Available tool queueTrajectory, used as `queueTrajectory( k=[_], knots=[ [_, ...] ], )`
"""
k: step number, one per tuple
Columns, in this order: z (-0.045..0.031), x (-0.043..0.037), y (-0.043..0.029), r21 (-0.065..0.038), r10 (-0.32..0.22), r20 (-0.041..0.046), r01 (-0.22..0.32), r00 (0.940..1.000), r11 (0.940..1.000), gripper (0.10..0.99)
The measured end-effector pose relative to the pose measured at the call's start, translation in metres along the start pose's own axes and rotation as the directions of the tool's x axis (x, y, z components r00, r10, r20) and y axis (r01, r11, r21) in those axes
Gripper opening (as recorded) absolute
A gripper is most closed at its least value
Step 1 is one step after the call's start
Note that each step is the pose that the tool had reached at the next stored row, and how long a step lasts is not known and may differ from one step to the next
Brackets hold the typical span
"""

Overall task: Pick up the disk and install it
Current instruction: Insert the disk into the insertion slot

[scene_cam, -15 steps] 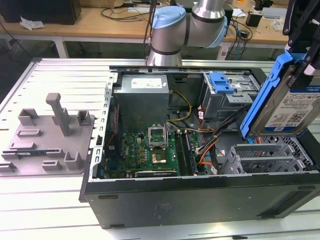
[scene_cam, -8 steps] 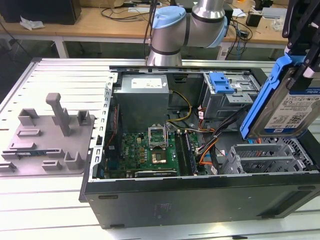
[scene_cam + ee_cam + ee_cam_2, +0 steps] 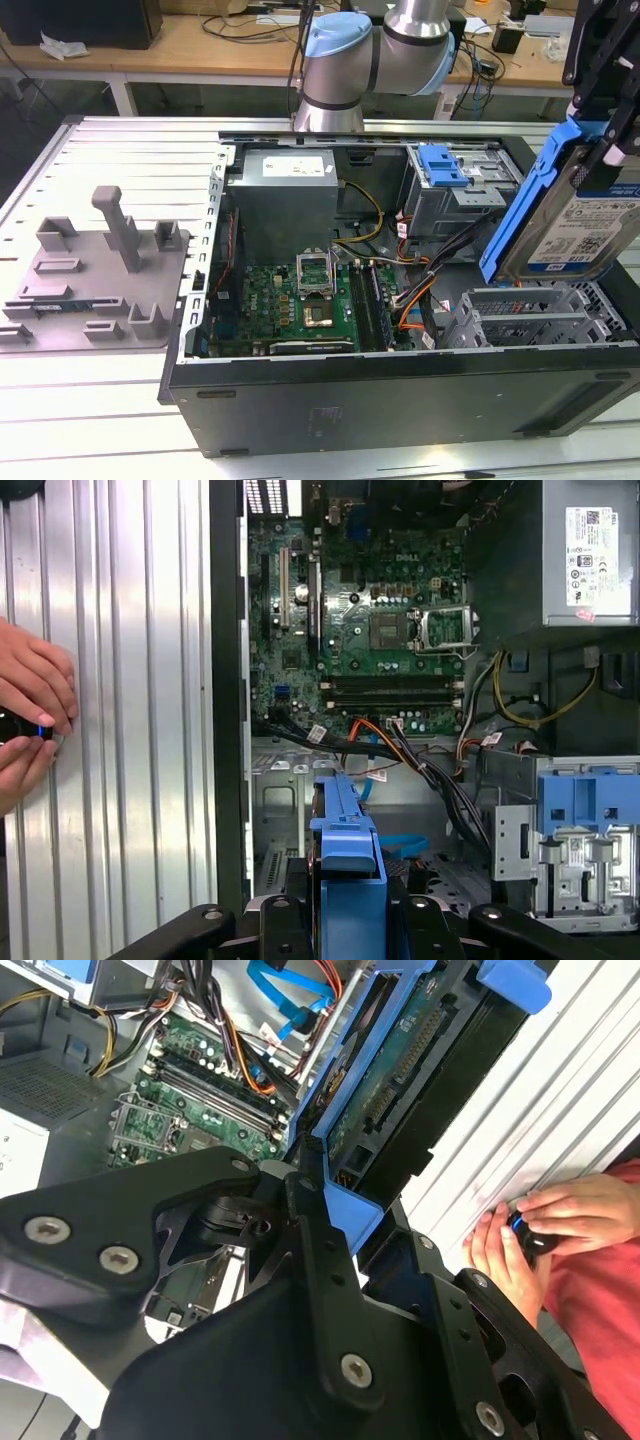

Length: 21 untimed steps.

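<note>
I should lower the disk first, because the disk's lower edge [image 3: 540, 275] hangs above the metal drive cage [image 3: 530, 318] in the exterior view, and the disk would drop if I opened now.
The disk [image 3: 572, 222], a silver drive with a white-and-blue label in a blue carrier bracket, hangs tilted above the open case's corner at the exterior view's right. My gripper [image 3: 606, 140] is shut on its upper end, black fingers on both sides. In the second wrist view the disk [image 3: 400, 1090] shows its underside and connector edge between the gripper [image 3: 355, 1232] fingers. In the first wrist view the blue carrier edge of the disk [image 3: 347, 865] stands over the case's metal drive cage, with the gripper [image 3: 345, 925] around it.
The open computer case [image 3: 400, 400] holds a motherboard [image 3: 300, 300], a grey power supply [image 3: 285, 190], cables and a drive bay with a blue latch piece [image 3: 443, 165]. A grey fixture [image 3: 100, 270] lies at the exterior view's left. A person's hands [image 3: 540, 1225] hold a small device beside the case.
</note>
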<state>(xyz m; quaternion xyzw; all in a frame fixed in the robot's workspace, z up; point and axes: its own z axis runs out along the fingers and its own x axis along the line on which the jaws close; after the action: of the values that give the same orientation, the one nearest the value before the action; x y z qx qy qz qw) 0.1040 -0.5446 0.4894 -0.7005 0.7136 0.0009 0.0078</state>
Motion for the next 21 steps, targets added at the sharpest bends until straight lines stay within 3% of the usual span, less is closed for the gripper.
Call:
queueTrajectory(
  k=[21],
  knots=[
    [0.0175, 0.0040, -0.0018, 0.000, 0.000, -0.0001, 0.000, 1.0000, 1.0000, 0.365]
  ],
)
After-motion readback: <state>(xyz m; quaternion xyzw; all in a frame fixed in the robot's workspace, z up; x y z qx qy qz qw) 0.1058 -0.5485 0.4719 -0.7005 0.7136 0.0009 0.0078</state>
